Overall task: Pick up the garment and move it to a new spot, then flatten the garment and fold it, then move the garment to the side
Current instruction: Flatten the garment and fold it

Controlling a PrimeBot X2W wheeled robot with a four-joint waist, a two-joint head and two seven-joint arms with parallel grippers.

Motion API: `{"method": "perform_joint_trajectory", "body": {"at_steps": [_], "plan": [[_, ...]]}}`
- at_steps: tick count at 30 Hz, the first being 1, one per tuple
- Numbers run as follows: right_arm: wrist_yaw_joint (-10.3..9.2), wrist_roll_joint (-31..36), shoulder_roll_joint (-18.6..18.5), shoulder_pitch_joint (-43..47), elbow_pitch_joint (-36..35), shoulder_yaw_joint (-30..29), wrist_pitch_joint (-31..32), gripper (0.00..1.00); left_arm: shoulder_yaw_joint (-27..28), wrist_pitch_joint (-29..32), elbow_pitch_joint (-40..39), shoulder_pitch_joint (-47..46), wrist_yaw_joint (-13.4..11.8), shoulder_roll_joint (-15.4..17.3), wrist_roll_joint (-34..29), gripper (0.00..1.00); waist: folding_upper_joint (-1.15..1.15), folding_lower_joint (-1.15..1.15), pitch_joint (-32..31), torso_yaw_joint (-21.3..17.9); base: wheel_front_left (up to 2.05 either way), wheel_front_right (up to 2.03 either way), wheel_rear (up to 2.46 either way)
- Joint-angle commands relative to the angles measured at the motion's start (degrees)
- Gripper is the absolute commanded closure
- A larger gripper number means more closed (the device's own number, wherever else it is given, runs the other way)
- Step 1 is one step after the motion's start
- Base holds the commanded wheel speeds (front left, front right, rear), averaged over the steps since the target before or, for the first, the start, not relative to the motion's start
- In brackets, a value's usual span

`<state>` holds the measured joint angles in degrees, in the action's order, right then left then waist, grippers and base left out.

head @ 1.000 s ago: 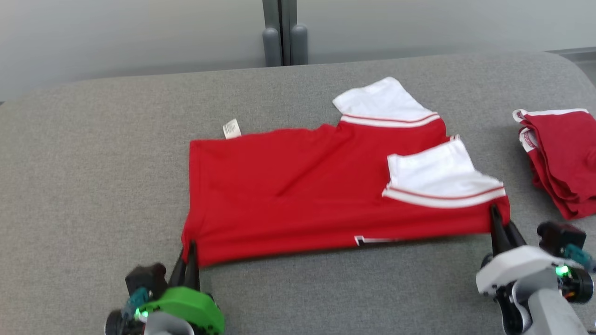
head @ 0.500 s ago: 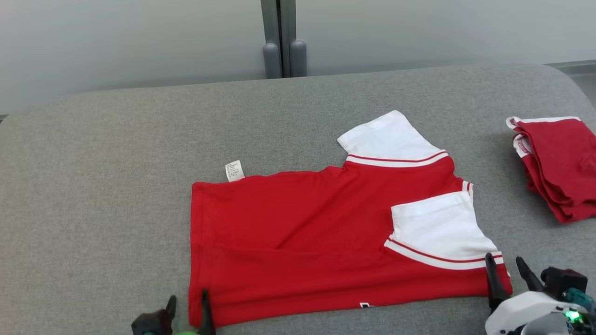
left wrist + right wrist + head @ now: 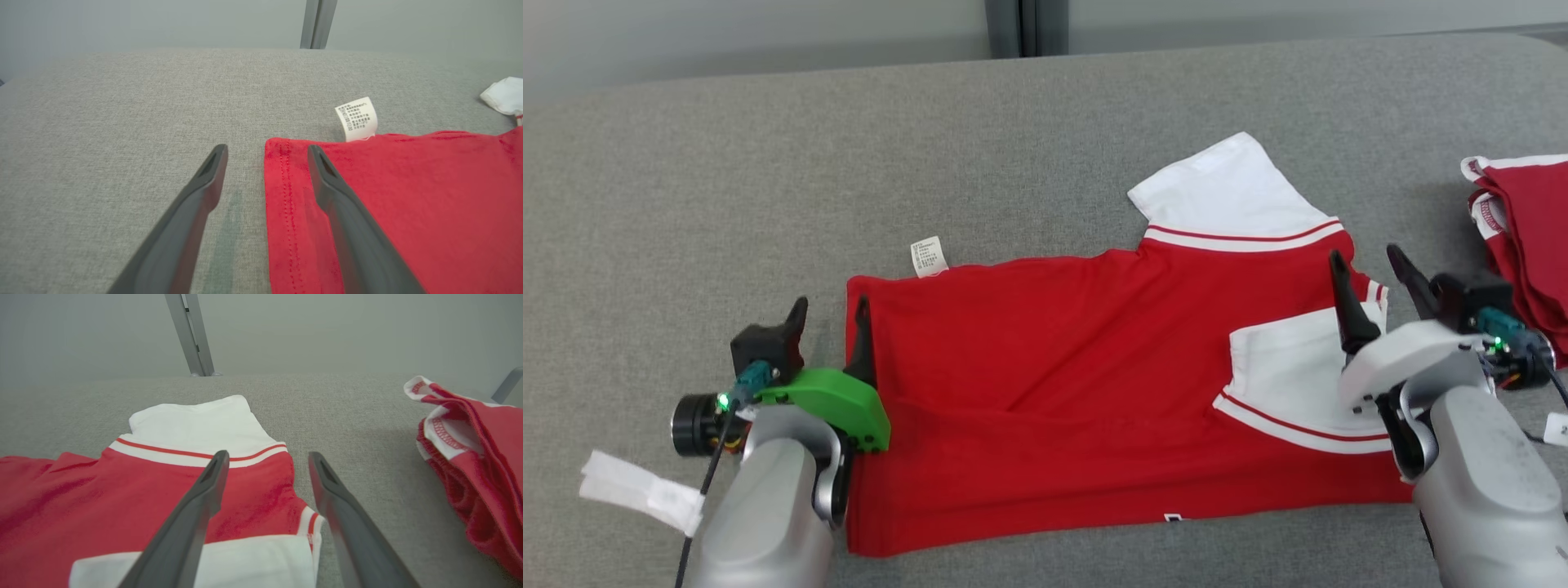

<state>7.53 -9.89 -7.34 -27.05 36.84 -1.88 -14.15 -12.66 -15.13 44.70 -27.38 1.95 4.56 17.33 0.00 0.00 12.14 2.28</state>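
Note:
Next, my left gripper grabs the shirt's hem corner beside the care label, to fold the shirt's far side over its near side (image 3: 1013, 480).
The garment (image 3: 1054, 384) is a red shirt with white sleeves, lying folded lengthwise on the grey surface; a white care label (image 3: 929, 256) sticks out at its far left corner. My left gripper (image 3: 827, 310) hovers open over the shirt's left hem, one finger above the cloth, the other above bare surface (image 3: 267, 151). At the shirt's right end my right gripper (image 3: 1372, 269) stands open above the near white sleeve (image 3: 1290, 367), and its wrist view shows the garment (image 3: 122, 490) beneath the fingers (image 3: 265, 457). Neither gripper holds anything.
A second red and white garment (image 3: 1527, 237) lies bunched at the right edge of the grey surface (image 3: 686, 180), close to my right gripper (image 3: 482, 457). A grey post (image 3: 1025, 24) stands behind the far edge. A white tag (image 3: 641, 490) hangs off my left forearm.
Both grippers let go of the shirt's near edge and opened, then moved forward over its left hem and right sleeve. The head camera tilted, shifting the whole picture.

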Motion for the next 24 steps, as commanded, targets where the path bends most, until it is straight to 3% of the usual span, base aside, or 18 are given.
{"method": "perform_joint_trajectory", "body": {"at_steps": [1,12,13,14,15,16,24], "plan": [[-0.09,0.5,-0.6,-2.1,0.8,0.7,0.3,0.00,0.2,0.0,1.0,-2.3,0.3,0.6,-0.6,0.00,0.00,0.00,3.5,0.2,0.00,0.00,0.00],[-0.09,1.9,-2.8,-15.2,7.2,6.0,1.1,0.00,-1.7,0.1,9.0,-9.9,2.9,-0.5,-2.1,0.00,0.00,0.00,8.6,1.1,0.00,0.00,0.00],[-0.09,2.0,-3.1,-16.4,8.0,6.6,1.5,0.00,-1.9,0.1,9.5,-10.1,3.0,-0.7,-2.0,0.09,0.00,0.00,8.9,1.3,0.00,0.00,0.00],[-0.09,2.0,-3.4,-17.6,8.7,7.1,1.8,0.00,-2.1,0.1,9.8,-10.2,3.2,-0.9,-2.1,0.55,0.00,0.00,9.1,1.5,0.00,0.00,0.00],[-0.09,2.2,-3.7,-18.6,9.3,7.6,2.1,0.00,-2.3,0.1,10.0,-10.3,3.3,-1.0,-2.2,0.74,0.00,0.00,9.3,1.7,0.00,0.00,0.00],[-0.09,2.3,-3.9,-19.5,10.0,8.1,2.6,0.00,-2.6,0.1,10.2,-10.6,3.5,-1.0,-2.2,1.00,0.00,0.00,9.6,1.9,0.00,0.00,0.00],[-0.09,1.2,-6.1,-28.0,16.9,10.4,6.8,0.00,-5.8,0.1,9.1,-13.5,4.4,-1.3,-2.1,1.00,0.00,0.00,12.4,5.6,0.00,0.00,0.00]]}}
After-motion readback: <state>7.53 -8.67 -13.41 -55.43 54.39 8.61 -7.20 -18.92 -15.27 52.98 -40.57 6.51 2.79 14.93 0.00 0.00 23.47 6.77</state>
